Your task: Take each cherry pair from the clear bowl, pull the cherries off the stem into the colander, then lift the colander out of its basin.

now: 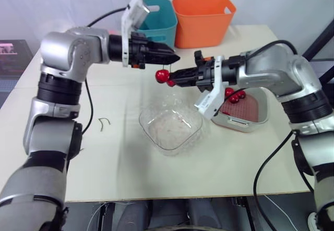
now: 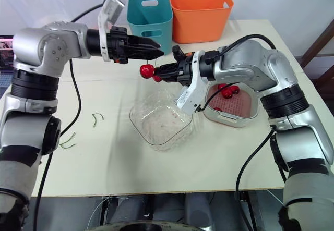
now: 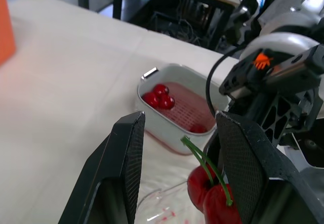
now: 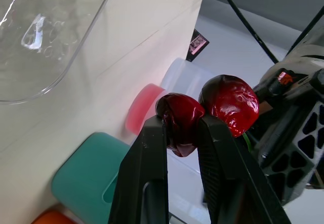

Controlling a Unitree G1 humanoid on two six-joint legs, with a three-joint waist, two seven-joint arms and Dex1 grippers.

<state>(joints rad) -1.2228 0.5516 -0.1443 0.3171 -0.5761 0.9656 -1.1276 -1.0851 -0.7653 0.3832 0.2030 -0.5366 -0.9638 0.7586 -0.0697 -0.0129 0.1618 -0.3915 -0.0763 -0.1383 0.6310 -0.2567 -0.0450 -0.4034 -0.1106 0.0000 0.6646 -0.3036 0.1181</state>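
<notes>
I should use my left gripper to grab the green stem by its joined top end, because that end stands free while the fingers of my right gripper hold the cherry.
A cherry pair hangs in the air above the clear bowl, which holds only red smears. My right gripper is shut on one cherry of the pair; the other cherry sits free beside it. My left gripper is open just above the pair, with the green stem rising between its fingers without being pinched. The red colander sits in its white basin to the right of the bowl, with a few cherries in it.
A teal bin and an orange bin stand at the table's back edge. Bare green stems lie on the table left of the bowl. The table's front edge runs well in front of the bowl.
</notes>
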